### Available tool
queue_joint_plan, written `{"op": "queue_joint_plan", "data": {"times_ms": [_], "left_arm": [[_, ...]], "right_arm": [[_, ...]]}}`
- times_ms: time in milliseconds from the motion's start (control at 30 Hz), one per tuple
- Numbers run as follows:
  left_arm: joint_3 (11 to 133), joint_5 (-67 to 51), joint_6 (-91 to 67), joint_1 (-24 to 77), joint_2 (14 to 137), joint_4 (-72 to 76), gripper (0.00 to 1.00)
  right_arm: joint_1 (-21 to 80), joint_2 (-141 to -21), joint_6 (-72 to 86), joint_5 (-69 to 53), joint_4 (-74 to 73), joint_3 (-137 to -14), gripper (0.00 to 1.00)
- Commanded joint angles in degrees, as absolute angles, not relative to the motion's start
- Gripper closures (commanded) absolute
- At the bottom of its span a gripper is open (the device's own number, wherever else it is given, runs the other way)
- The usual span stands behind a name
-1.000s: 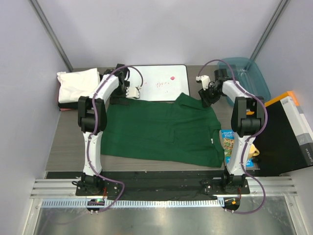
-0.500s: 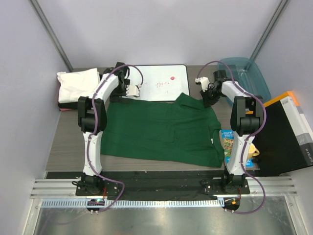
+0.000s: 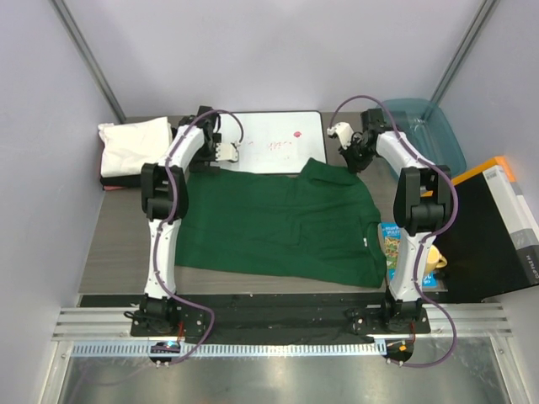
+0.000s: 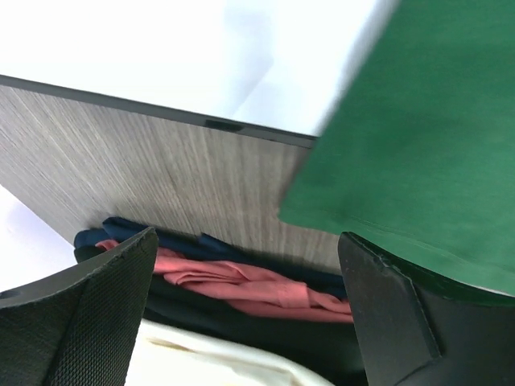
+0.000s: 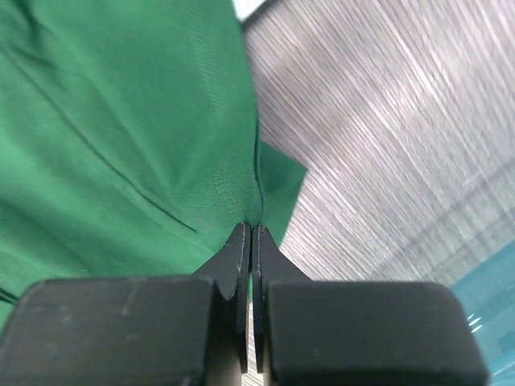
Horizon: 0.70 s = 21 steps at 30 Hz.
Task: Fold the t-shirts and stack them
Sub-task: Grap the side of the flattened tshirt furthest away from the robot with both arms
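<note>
My left gripper is going to the dark green t-shirt next to grab its far corner [image 3: 194, 174] [image 4: 297, 205] beside the stack, to fold the t-shirt's far side inward.
The dark green t-shirt [image 3: 278, 223] lies spread flat across the table, collar toward the right. My right gripper [image 3: 352, 160] is at its far right sleeve, and the right wrist view shows the gripper [image 5: 252, 229] shut on a pinched fold of the green cloth [image 5: 121, 121]. My left gripper [image 3: 226, 151] hovers open past the shirt's far left corner [image 4: 418, 121], and the left wrist view shows nothing between the gripper's [image 4: 245, 241] fingers. At the far left stands a folded stack with a white t-shirt [image 3: 133, 145] on top and a black one [image 4: 241, 322] beneath it.
A white board with a black rim [image 3: 278, 141] lies behind the green shirt. A teal plastic tub [image 3: 421, 135] sits at the far right. A colourful booklet [image 3: 392, 244] and a black and orange box [image 3: 497, 227] lie to the right. Pink cloth [image 4: 241, 277] shows in the stack.
My right gripper has closed on the green shirt's sleeve edge and shifted slightly toward the far left. The left gripper has stayed open and drifted a little farther back.
</note>
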State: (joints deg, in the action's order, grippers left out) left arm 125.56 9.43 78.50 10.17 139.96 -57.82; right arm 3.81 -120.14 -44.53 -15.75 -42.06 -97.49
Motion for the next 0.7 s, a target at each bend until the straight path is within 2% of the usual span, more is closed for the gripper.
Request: {"op": "queue_joint_plan", "data": {"times_ms": [0, 400, 433, 500, 533, 600, 633, 667], "left_arm": [[131.04, 7.39, 79.8, 9.14, 141.76, -60.38, 0.06], [131.4, 0.79, 82.35, 9.14, 144.4, -68.29, 0.07], [131.31, 0.7, 82.18, 9.14, 144.75, -68.29, 0.15], [131.39, 1.05, 82.35, 9.32, 145.37, -68.12, 0.21], [131.4, 1.14, 82.44, 9.23, 145.98, -67.94, 0.29], [131.48, 1.4, 82.35, 9.23, 146.42, -67.41, 0.37], [131.48, 1.41, 82.35, 9.23, 146.69, -67.15, 0.49], [131.48, 1.41, 82.27, 9.23, 146.78, -66.97, 0.55]], "right_arm": [[5.27, -115.23, -47.28, -14.94, -43.77, -100.55, 0.99], [7.29, -112.94, -47.99, -13.19, -44.21, -105.81, 0.99], [7.56, -112.77, -47.99, -12.92, -44.21, -106.17, 0.99], [7.91, -112.5, -47.99, -12.57, -44.3, -107.13, 0.99], [8.0, -112.41, -47.81, -12.48, -44.3, -107.4, 0.99], [8.35, -112.06, -47.64, -12.22, -44.47, -108.28, 0.99], [8.35, -111.97, -47.64, -12.22, -44.56, -108.46, 0.99], [8.52, -111.97, -47.72, -12.22, -44.73, -108.54, 0.99]]}}
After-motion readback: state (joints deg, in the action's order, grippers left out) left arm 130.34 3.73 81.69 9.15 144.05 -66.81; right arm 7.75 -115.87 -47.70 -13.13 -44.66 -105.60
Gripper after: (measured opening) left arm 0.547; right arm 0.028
